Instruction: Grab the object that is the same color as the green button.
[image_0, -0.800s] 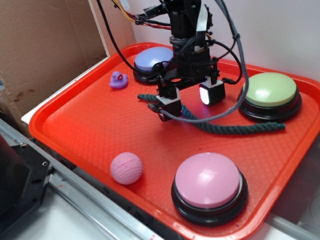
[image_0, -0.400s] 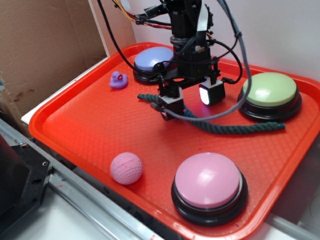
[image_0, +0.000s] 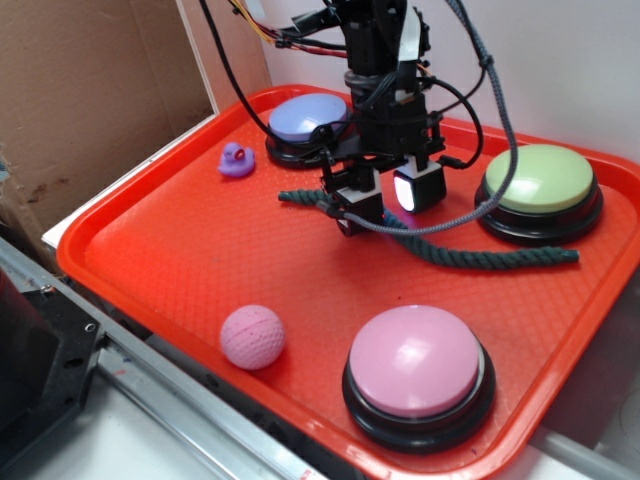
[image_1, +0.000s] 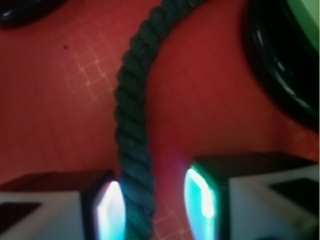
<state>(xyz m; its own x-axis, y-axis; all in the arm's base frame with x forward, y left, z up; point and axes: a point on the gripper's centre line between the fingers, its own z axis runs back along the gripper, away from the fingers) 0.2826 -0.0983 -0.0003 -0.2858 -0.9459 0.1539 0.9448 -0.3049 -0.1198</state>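
Next, my gripper takes the dark green rope (image_0: 480, 258) by its twisted part between my fingers, to pick out the object that matches the green button (image_0: 538, 180).
The object, a dark green twisted rope (image_0: 480, 258), lies across the red tray (image_0: 150, 240), from near the lavender button to below the green button (image_0: 538, 180). My gripper (image_0: 388, 205) is low over the rope's left part and stands open astride it. In the wrist view the rope (image_1: 132, 125) runs up between the two glowing pads. It lies against the left pad (image_1: 111, 207), and red tray shows between it and the right pad (image_1: 200, 195). The green button's black base (image_1: 280, 60) fills the top right of that view.
A lavender-blue button (image_0: 300, 120) stands behind the gripper, with a small purple duck (image_0: 237, 160) to its left. A pink ball (image_0: 252, 337) and a pink button (image_0: 418, 365) are at the tray's front. A cardboard wall (image_0: 90, 100) rises at the left.
The gripper has shifted slightly right and its fingers have drawn closer together round the rope. The rope has moved a little, its right end sitting further right.
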